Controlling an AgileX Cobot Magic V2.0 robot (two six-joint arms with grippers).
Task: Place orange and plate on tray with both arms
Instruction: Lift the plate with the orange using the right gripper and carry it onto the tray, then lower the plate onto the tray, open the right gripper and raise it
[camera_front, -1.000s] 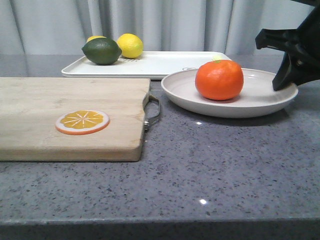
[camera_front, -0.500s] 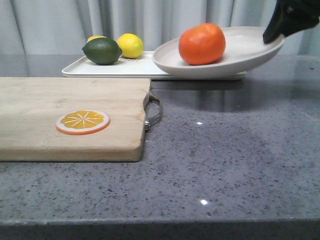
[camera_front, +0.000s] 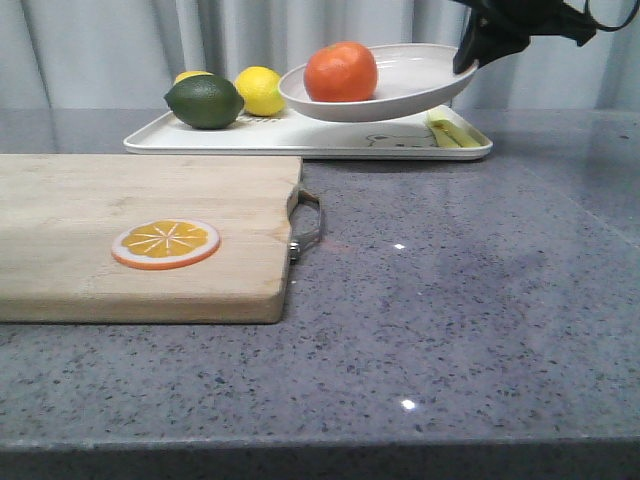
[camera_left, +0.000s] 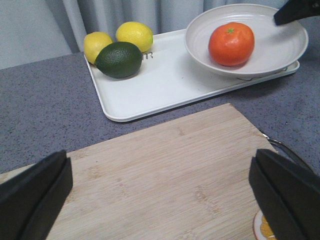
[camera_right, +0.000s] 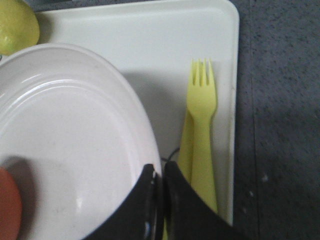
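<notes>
I should lower the plate with my right gripper before I release it: in the front view the plate hangs tilted above the white tray.
The orange sits in the off-white plate, which hangs tilted in the air just above the right half of the white tray. My right gripper is shut on the plate's right rim; the right wrist view shows its fingers pinching the rim of the plate over the tray. In the left wrist view the orange, plate and tray lie far ahead. My left gripper is open and empty over the wooden board.
A wooden cutting board with an orange slice disc fills the left of the table. On the tray's left end lie a dark green avocado and two lemons. A yellow fork lies at the tray's right end, under the plate's edge.
My right gripper has lifted the plate with the orange off the table and carried it back and to the left, over the tray.
</notes>
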